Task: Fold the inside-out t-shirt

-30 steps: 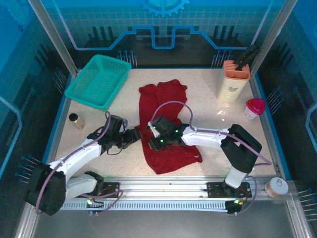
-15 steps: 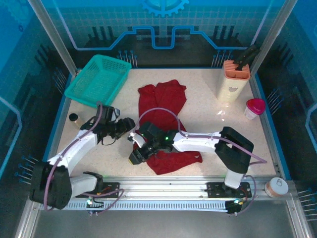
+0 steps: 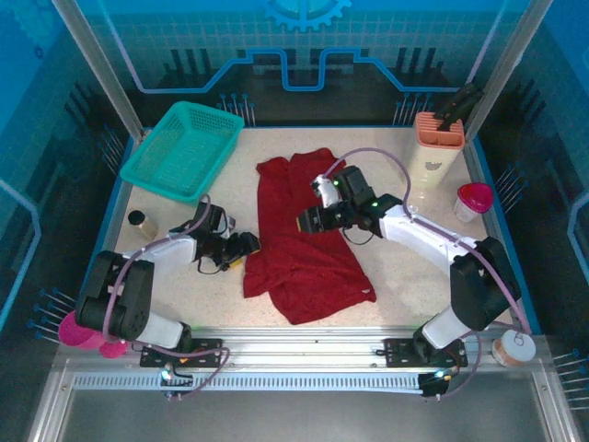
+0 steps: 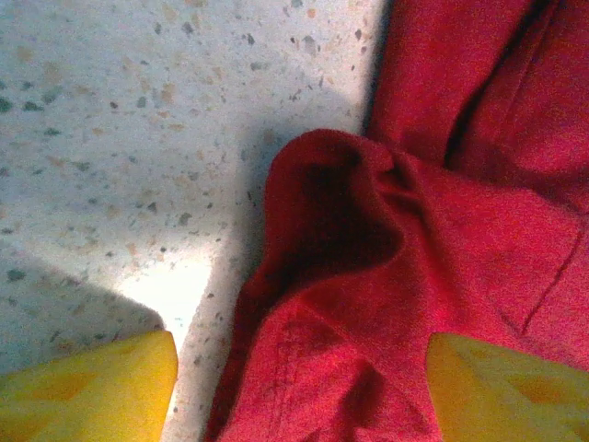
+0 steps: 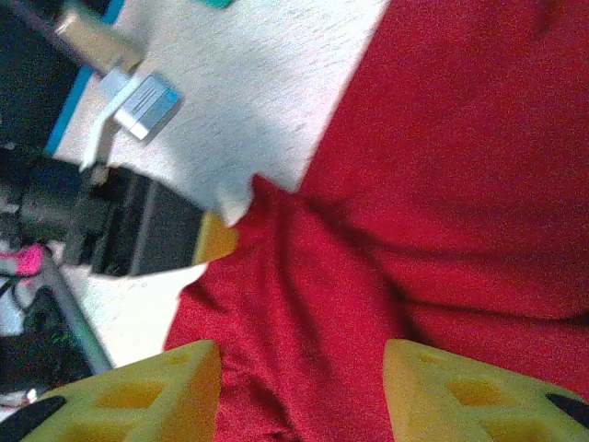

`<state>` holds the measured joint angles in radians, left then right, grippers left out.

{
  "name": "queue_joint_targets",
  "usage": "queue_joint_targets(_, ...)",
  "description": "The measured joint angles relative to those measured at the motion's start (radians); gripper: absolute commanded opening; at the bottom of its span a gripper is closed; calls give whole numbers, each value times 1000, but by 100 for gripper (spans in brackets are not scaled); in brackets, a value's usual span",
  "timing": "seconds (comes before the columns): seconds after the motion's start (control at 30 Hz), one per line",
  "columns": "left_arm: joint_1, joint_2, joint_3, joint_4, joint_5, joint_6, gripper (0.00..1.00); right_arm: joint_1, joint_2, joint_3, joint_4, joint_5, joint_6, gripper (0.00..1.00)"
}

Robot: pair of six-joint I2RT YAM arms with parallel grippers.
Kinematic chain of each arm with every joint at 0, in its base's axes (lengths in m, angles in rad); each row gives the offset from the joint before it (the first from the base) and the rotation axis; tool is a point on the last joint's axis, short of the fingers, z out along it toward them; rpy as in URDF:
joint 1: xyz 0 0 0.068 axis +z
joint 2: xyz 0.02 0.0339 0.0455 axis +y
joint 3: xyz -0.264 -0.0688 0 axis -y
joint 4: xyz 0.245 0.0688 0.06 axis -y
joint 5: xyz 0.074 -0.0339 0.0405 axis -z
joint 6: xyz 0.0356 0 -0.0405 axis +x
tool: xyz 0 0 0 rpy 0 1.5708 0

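Observation:
I should next grab the t-shirt (image 3: pixel 308 249) by its raised fold (image 3: pixel 257 260) at its side edge with my left gripper. Then both grippers can spread it for folding.
The inside-out t-shirt (image 3: pixel 308 249) is dark red and lies rumpled in the middle of the table, its long side running front to back. My left gripper (image 3: pixel 245 249) rests low at the shirt's left edge. In the left wrist view it (image 4: pixel 299 391) is open, with a raised fold of the shirt (image 4: pixel 368 230) between the yellow fingertips (image 4: pixel 87 387). My right gripper (image 3: pixel 309 221) hovers over the middle of the shirt. It (image 5: pixel 302 396) is open above the cloth (image 5: pixel 414 166), holding nothing.
A teal basket (image 3: pixel 182 149) sits at the back left. An orange holder (image 3: pixel 438 131) tops a white container at the back right, beside a pink-lidded cup (image 3: pixel 472 201). A small dark jar (image 3: pixel 140 222) stands near the left edge.
My right gripper dragged the shirt's near-left corner leftward, let go, opened, and swung back over the shirt's middle. My left gripper opened wider and stays at the shirt's left edge.

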<state>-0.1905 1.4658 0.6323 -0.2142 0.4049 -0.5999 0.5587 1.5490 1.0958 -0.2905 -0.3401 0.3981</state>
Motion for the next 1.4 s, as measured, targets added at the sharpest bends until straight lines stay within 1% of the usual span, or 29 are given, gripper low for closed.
queue_joint_targets(0.13,0,31,27,-19,1,9,70,-56,0,-13,15,20,10,49)
queue_joint_targets(0.23,0,62,60,-55,1,10,69,-69,8,-19,40,21,23,46)
queue_joint_targets(0.3,1,86,89,-90,1,15,67,-68,18,-19,56,27,15,42)
queue_joint_targets(0.4,5,120,129,-141,2,19,63,-51,43,-2,55,72,-31,36)
queue_joint_targets(0.47,9,128,136,-153,6,21,61,-35,64,20,52,101,-60,33)
queue_joint_targets(0.53,11,129,141,-158,11,24,57,-27,68,26,56,117,-78,28)
queue_joint_targets(0.6,11,130,144,-154,15,30,57,-25,68,26,63,129,-90,25)
queue_joint_targets(0.7,-6,132,156,-64,22,63,57,-26,68,26,70,136,-96,25)
queue_joint_targets(0.83,-16,109,201,-4,8,108,59,-31,68,24,81,142,-97,26)
queue_joint_targets(1.03,-16,103,270,-11,-47,158,63,-45,68,24,83,140,-96,30)
queue_joint_targets(1.27,-24,193,282,-31,-77,189,63,-51,65,14,95,138,-96,31)
queue_joint_targets(1.33,-31,223,282,-43,-80,192,61,-51,64,3,104,138,-97,31)
queue_joint_targets(1.37,-35,234,282,-49,-80,195,55,-51,64,-2,105,138,-97,31)
queue_joint_targets(1.4,-38,241,282,-51,-76,203,52,-51,64,-4,105,139,-97,30)
